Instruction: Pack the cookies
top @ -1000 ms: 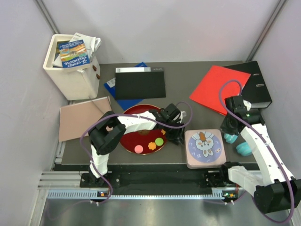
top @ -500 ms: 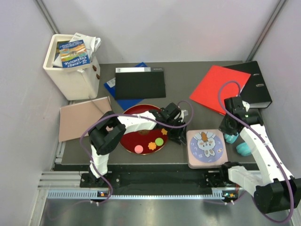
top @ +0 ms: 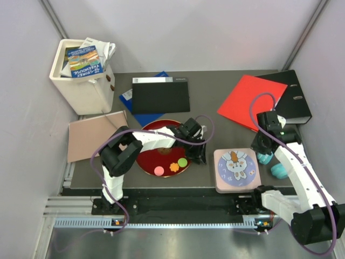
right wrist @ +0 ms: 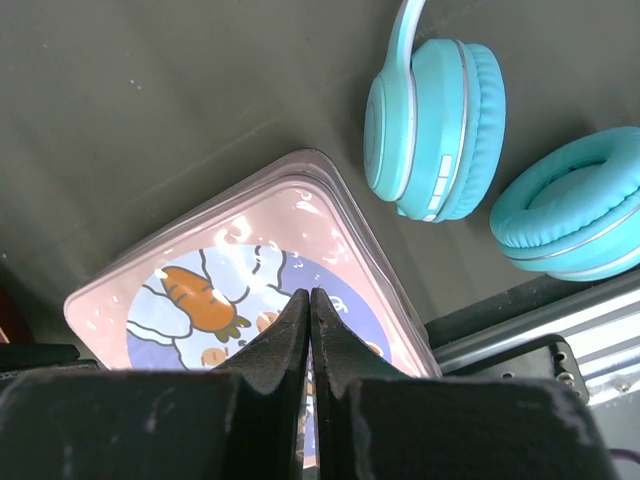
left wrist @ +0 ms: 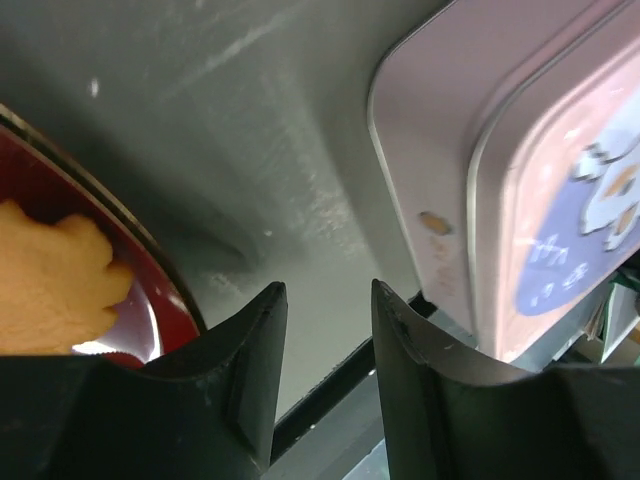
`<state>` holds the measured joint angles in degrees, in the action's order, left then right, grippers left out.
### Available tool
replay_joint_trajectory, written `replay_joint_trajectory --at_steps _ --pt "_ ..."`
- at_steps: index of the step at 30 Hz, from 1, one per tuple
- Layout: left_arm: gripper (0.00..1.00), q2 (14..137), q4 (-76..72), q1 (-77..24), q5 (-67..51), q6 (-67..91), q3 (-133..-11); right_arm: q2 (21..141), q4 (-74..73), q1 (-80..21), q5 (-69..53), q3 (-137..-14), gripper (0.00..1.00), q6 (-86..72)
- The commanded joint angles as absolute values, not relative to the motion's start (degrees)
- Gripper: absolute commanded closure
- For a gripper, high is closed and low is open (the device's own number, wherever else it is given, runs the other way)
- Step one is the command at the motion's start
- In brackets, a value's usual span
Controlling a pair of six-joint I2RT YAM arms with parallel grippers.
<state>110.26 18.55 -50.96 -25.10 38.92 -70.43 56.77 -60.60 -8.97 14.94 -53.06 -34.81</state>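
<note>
My right gripper is closed and empty above the lid. It would go up alone if I lifted it now, and the tin lid (top: 237, 169) (right wrist: 240, 275) would stay.
The cookies lie on a red plate (top: 146, 161): a pink round one (top: 159, 170), an orange flower (top: 174, 167) and a green round one (top: 183, 162). My left gripper (top: 201, 157) is open and empty, low over the table between the plate's right rim and a closed pink rabbit tin (top: 235, 170). In the left wrist view its fingers (left wrist: 325, 296) frame bare table, with an orange flower cookie (left wrist: 50, 280) on the plate (left wrist: 150, 265) at the left and the tin (left wrist: 500, 190) at the right. My right gripper (right wrist: 308, 294) is shut and empty, above the tin lid (right wrist: 240, 275).
Teal headphones (top: 272, 164) lie right of the tin and also show in the right wrist view (right wrist: 435, 130). A red folder (top: 248, 100), a black binder (top: 294, 97), a black folder (top: 160, 96), a pink sheet (top: 94, 135) and a white bin (top: 81, 75) lie farther back.
The tin has slid slightly to the right. My left gripper has drawn back a little to the left, toward the plate's rim. The right arm has shifted slightly.
</note>
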Motion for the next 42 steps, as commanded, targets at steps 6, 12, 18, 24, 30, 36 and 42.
replay_joint_trajectory --at_steps 6,12,18,24,30,36,42 --pt "0.6 110.04 9.59 -51.86 -33.21 40.16 -69.52 56.43 -58.45 -8.35 15.12 -52.21 1.0 -34.89" --pt "0.62 111.71 6.33 -51.94 -36.3 41.57 -69.44 56.6 -58.18 -8.44 14.33 -51.94 1.0 -35.77" --pt "0.64 113.03 4.58 -51.94 -36.56 42.01 -67.85 56.78 -58.18 -8.44 15.38 -53.17 1.0 -35.33" --pt "0.65 113.38 1.41 -52.21 -38.66 42.98 -67.41 57.74 -57.48 -8.44 14.85 -53.35 1.0 -35.24" --pt "0.65 111.54 -3.86 -52.21 -40.6 44.12 -67.15 59.41 -56.69 -8.35 14.5 -53.88 1.0 -35.16" --pt "0.65 111.09 -3.96 -52.12 -41.04 44.38 -69.26 60.99 -55.72 -8.44 13.8 -54.49 1.0 -35.33" --pt "0.63 110.13 -2.3 -51.68 -40.35 43.77 -70.66 61.44 -55.81 -8.44 14.67 -55.54 1.0 -35.51"
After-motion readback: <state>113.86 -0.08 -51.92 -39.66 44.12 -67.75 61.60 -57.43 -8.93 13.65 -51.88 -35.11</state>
